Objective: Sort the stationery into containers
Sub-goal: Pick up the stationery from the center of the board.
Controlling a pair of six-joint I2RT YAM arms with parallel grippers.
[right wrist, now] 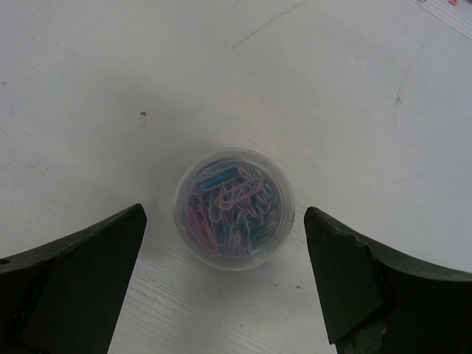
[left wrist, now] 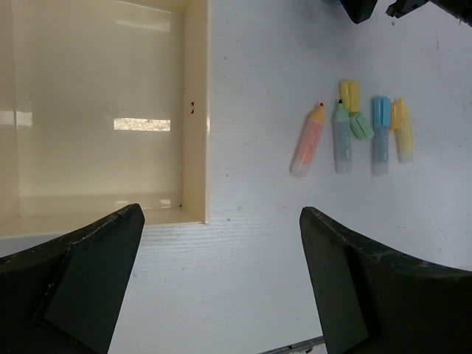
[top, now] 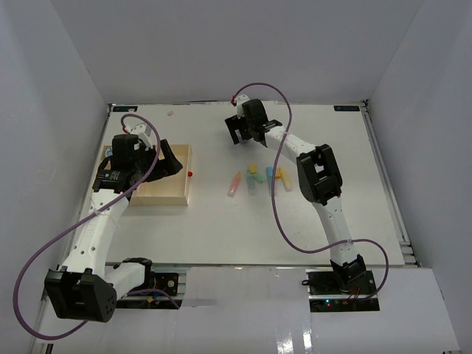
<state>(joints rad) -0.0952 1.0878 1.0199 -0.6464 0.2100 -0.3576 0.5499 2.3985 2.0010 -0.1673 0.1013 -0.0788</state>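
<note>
I should close my right gripper on the jar now. Its fingers reach past the jar's near rim in the right wrist view and are level with the middle of the jar.
A clear round jar (right wrist: pixel 234 209) full of coloured paper clips stands on the white table. My right gripper (right wrist: pixel 223 221) is open above it with a finger on each side, not touching; in the top view the right gripper (top: pixel 247 135) hides the jar. Short pastel sticks lie mid-table (top: pixel 258 178): pink (left wrist: pixel 307 140), green (left wrist: pixel 341 139), yellow (left wrist: pixel 349 95), blue (left wrist: pixel 380 134), orange (left wrist: pixel 403 131). The pale beige tray (top: pixel 184 193) lies at the left; the compartment I see holds nothing (left wrist: pixel 195 110). My left gripper (top: pixel 175 167) is open and empty over the tray's right edge (left wrist: pixel 221 284).
White walls enclose the table on three sides. A small red mark (top: pixel 190 174) sits on the tray's right wall. A loose green cap (left wrist: pixel 361 125) lies among the sticks. Purple cables loop beside both arms. No other jars are in view.
</note>
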